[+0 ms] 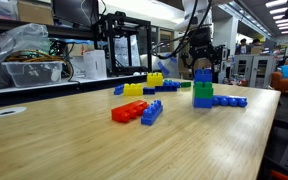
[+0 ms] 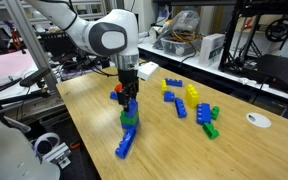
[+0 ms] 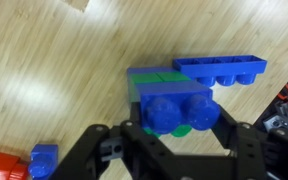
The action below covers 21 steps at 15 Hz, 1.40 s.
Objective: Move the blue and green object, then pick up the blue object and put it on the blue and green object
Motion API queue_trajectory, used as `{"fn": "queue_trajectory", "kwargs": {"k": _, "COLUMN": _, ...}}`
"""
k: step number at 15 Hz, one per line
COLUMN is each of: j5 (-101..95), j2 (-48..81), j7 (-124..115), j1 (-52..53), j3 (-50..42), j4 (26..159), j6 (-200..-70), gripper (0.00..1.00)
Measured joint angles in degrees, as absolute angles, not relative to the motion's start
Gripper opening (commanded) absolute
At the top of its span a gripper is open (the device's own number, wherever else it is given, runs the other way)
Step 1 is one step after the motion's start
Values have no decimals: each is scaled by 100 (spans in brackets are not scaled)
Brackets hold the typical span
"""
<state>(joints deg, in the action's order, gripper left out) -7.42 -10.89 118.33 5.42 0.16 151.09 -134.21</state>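
Note:
The blue object sits flat on the green top of the tower and would stay there, so my gripper should open.
The blue and green object [image 1: 202, 97] is a short tower with green bricks on a blue base, standing on the wooden table. It also shows in an exterior view [image 2: 130, 120] and in the wrist view [image 3: 156, 78]. My gripper [image 1: 202, 66] is directly above the tower and shut on the blue object [image 1: 202, 77], a chunky blue brick. The brick sits on or just over the tower's top [image 2: 130, 105]. In the wrist view the blue object [image 3: 176, 108] fills the gap between the two black fingers [image 3: 176, 125] and hides most of the green.
A long flat blue strip [image 1: 230, 101] [image 3: 222, 68] lies right beside the tower's base. A red-and-blue brick pair [image 1: 136, 112] lies nearer the table's middle. Yellow bricks [image 1: 134, 89] and more blue and green bricks [image 2: 210, 120] lie further off. A white disc [image 2: 257, 120] is near one edge.

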Motion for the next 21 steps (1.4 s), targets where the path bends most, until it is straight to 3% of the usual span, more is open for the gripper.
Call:
{"fn": "queue_trajectory", "kwargs": {"k": 12, "j5": -881, "j2": -997, "j7": 11854, "j1": 542, "j3": 16, "j4": 15105, "j6": -13506, "gripper": 45}}
{"fn": "queue_trajectory", "kwargs": {"k": 13, "j5": -890, "j2": -996, "j7": 11856, "j1": 542, "j3": 16, "j4": 15105, "j6": -13511, "gripper": 93}}
{"fn": "queue_trajectory", "kwargs": {"k": 16, "j5": -914, "j2": -974, "j7": 11857, "j1": 542, "j3": 16, "j4": 15106, "j6": -13537, "gripper": 100}}
{"fn": "queue_trajectory", "kwargs": {"k": 21, "j5": -949, "j2": -946, "j7": 11866, "j1": 542, "j3": 18, "j4": 15090, "j6": -13589, "gripper": 100}}
